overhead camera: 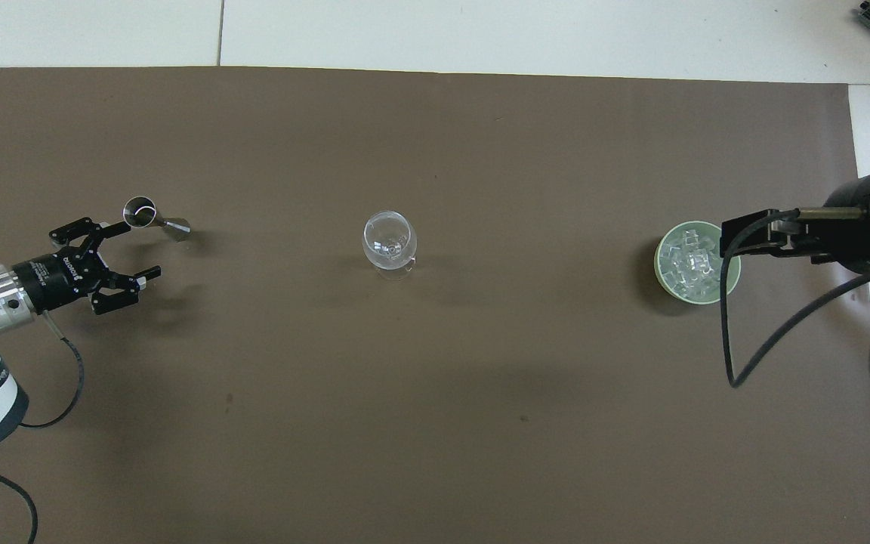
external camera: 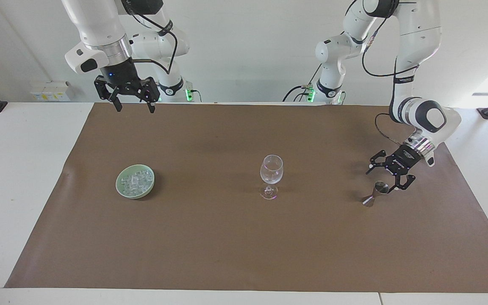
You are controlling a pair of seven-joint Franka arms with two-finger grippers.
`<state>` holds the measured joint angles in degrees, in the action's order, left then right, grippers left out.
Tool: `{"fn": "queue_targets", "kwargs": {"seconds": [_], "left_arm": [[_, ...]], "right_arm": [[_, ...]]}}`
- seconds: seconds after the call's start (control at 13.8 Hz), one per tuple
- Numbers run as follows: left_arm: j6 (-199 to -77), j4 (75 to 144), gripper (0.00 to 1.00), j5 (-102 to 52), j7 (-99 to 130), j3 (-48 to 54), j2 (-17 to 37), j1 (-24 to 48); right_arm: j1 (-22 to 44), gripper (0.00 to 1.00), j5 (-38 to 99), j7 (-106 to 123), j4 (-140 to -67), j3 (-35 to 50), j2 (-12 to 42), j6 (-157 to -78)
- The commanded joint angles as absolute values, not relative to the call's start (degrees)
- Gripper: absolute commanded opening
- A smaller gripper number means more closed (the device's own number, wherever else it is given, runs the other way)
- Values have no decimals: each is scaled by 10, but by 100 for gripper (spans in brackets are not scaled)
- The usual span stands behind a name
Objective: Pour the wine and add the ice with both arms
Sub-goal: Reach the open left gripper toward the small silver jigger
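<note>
I should move my left gripper toward the jigger before I close it, because the steel jigger [overhead camera: 154, 217] isn't between its fingers yet, and closing now would miss.
A clear wine glass [external camera: 271, 174] stands upright mid-mat, also seen in the overhead view [overhead camera: 389, 242]. A heap of ice [external camera: 135, 180] fills a pale green bowl [external camera: 121, 190] toward the right arm's end; the ice [overhead camera: 686, 262] and the bowl [overhead camera: 662, 276] also show from overhead. A steel jigger [external camera: 375, 194] [overhead camera: 154, 217] stands toward the left arm's end. My left gripper [external camera: 386, 178] [overhead camera: 138, 249] is open, low, right beside the jigger's cup, not touching it. My right gripper [external camera: 135, 109] [overhead camera: 737, 238] is open and waits high over the bowl's edge.
A brown mat [external camera: 210, 237] covers most of the white table [external camera: 11, 169]. Black cables hang from both arms.
</note>
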<state>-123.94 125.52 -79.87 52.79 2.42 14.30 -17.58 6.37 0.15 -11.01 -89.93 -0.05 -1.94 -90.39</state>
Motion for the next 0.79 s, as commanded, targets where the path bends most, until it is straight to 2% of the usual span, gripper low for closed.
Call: {"fn": "queue_targets", "kwargs": {"seconds": [0.0, 0.72], "left_arm": [[-1250, 1252, 100, -837, 499, 24, 152, -166], [-1294, 1243, 100, -898, 476, 24, 168, -129]], "right_arm": [[57, 100, 15, -97, -911, 0, -30, -906], [57, 100, 14, -97, -911, 0, -30, -906]]}}
